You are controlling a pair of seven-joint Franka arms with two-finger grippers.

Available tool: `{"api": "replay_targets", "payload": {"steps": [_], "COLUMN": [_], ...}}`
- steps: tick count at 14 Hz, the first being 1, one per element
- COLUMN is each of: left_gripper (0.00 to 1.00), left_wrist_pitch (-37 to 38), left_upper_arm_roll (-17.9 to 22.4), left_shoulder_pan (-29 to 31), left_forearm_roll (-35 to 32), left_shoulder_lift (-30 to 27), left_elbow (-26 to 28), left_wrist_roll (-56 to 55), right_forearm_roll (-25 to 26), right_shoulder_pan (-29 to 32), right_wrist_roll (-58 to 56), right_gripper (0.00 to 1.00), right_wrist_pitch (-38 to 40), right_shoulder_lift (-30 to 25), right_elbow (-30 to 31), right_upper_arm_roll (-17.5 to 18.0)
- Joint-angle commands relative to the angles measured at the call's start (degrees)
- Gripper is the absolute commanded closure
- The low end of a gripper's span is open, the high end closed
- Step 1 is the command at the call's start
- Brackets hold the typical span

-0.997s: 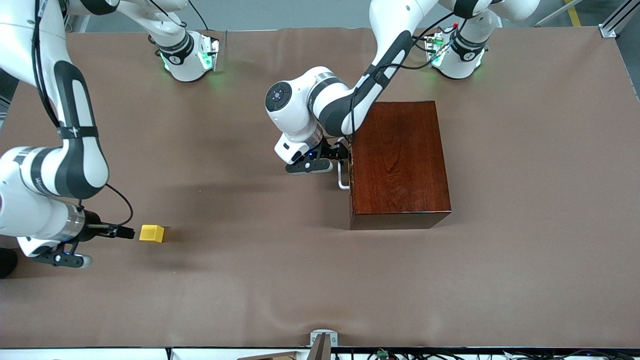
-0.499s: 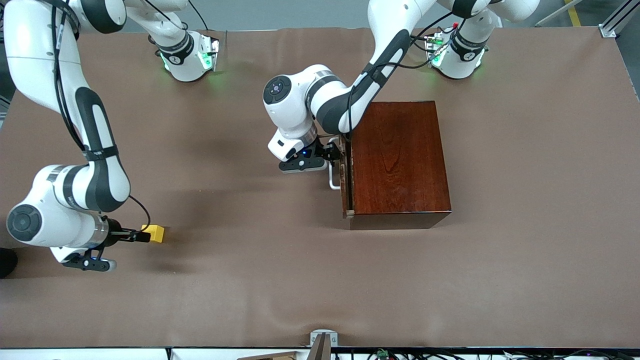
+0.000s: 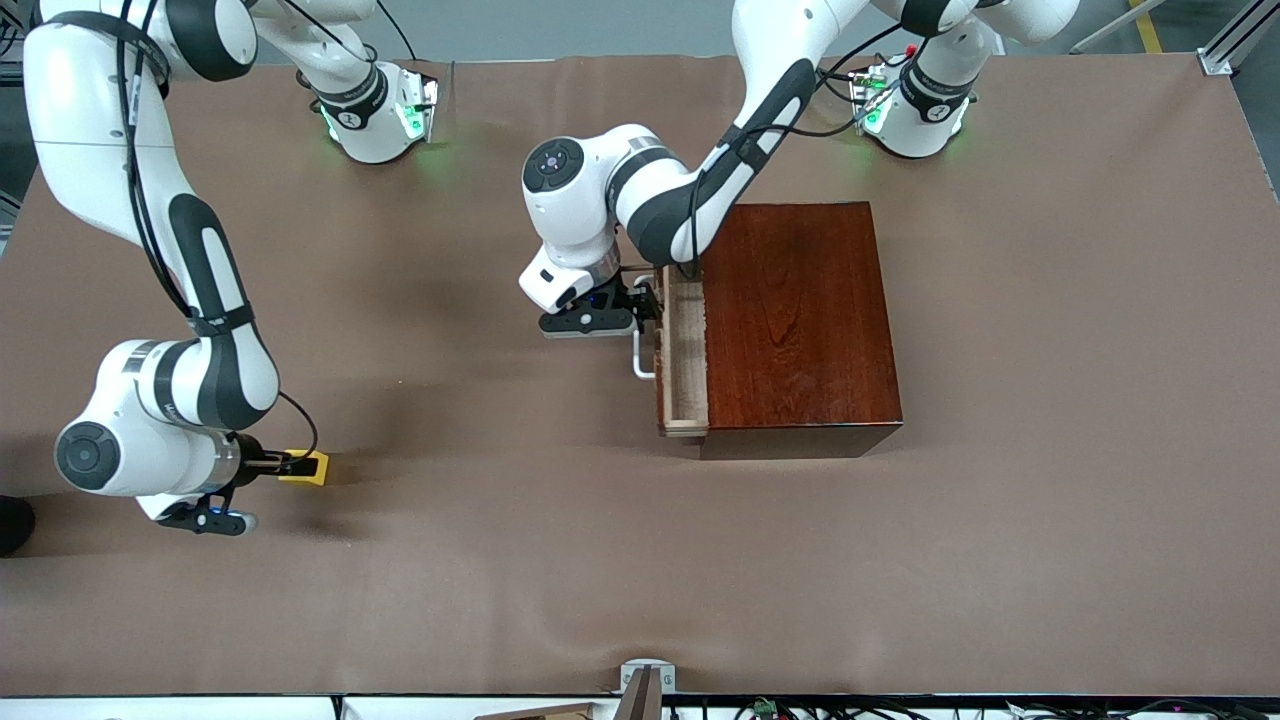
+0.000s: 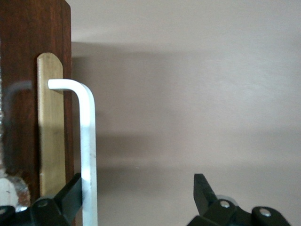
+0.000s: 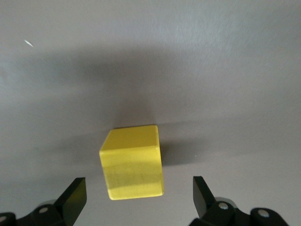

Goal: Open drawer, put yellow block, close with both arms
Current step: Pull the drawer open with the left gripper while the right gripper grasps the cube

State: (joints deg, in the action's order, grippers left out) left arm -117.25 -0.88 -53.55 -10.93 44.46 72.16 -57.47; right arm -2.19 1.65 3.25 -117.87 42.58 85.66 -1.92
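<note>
My right gripper grabs the yellow block (image 3: 316, 470) by its opposite sides next. Then the yellow block goes in the open drawer (image 3: 686, 352).
The drawer (image 3: 686, 352) is pulled partly out of the reddish-brown box (image 3: 800, 320), its pale tray showing. My left gripper (image 3: 650, 303) is open at the white handle (image 3: 637, 362). In the left wrist view (image 4: 138, 184) one finger (image 4: 70, 194) sits between the handle bar (image 4: 88, 150) and the drawer front (image 4: 19, 94); the other finger stands apart. The yellow block (image 3: 316, 470) rests on the table toward the right arm's end. My right gripper (image 3: 298, 464) is open just above it, with the block (image 5: 132, 162) still beyond its fingertips (image 5: 75, 194) and untouched.
The brown table cover (image 3: 520, 560) has folds near the front edge. The two green-lit arm bases (image 3: 385, 115) (image 3: 905, 110) stand along the edge farthest from the front camera. A small metal bracket (image 3: 645, 680) sits at the front edge.
My left gripper has drawn the drawer out toward the right arm's end, baring the pale tray. My right gripper has moved toward the yellow block, which still lies just beyond its open fingertips.
</note>
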Motion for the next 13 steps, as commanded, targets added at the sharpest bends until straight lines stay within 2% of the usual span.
{"api": "replay_targets", "payload": {"steps": [1,5,11,12,13], "left_gripper": [0.0,0.0,0.0,0.0,0.0], "left_wrist_pitch": [-2.2,-4.2,-8.7,-8.8,-9.3], "left_upper_arm_roll": [-0.3,-0.3,-0.4,-0.4,-0.4], "left_shoulder_pan": [-0.4,-0.4,-0.4,-0.4,-0.4], "left_forearm_roll": [1.9,3.5,7.4,7.7,7.9], "left_shoulder_lift": [0.9,1.3,1.8,2.1,2.2], "left_elbow": [-1.1,-1.1,-1.2,-1.4,-1.4], "left_wrist_roll": [-0.9,-0.4,-0.2,-0.2,-0.2], "right_forearm_roll": [0.1,0.8,0.7,0.7,0.6], "right_shoulder_pan": [0.0,-0.6,-0.2,-0.2,-0.3], "right_wrist_roll": [-0.9,-1.3,-6.1,-6.1,-5.9], "right_gripper": [0.0,0.0,0.0,0.2,0.46], "right_wrist_pitch": [-1.2,-12.2,-13.3,-13.2,-13.3], "right_shoulder_lift": [-0.4,-0.5,-0.7,-0.7,-0.7], "right_elbow": [1.0,6.4,7.2,7.2,7.1], "right_upper_arm_roll": [0.2,0.2,0.2,0.2,0.2]}}
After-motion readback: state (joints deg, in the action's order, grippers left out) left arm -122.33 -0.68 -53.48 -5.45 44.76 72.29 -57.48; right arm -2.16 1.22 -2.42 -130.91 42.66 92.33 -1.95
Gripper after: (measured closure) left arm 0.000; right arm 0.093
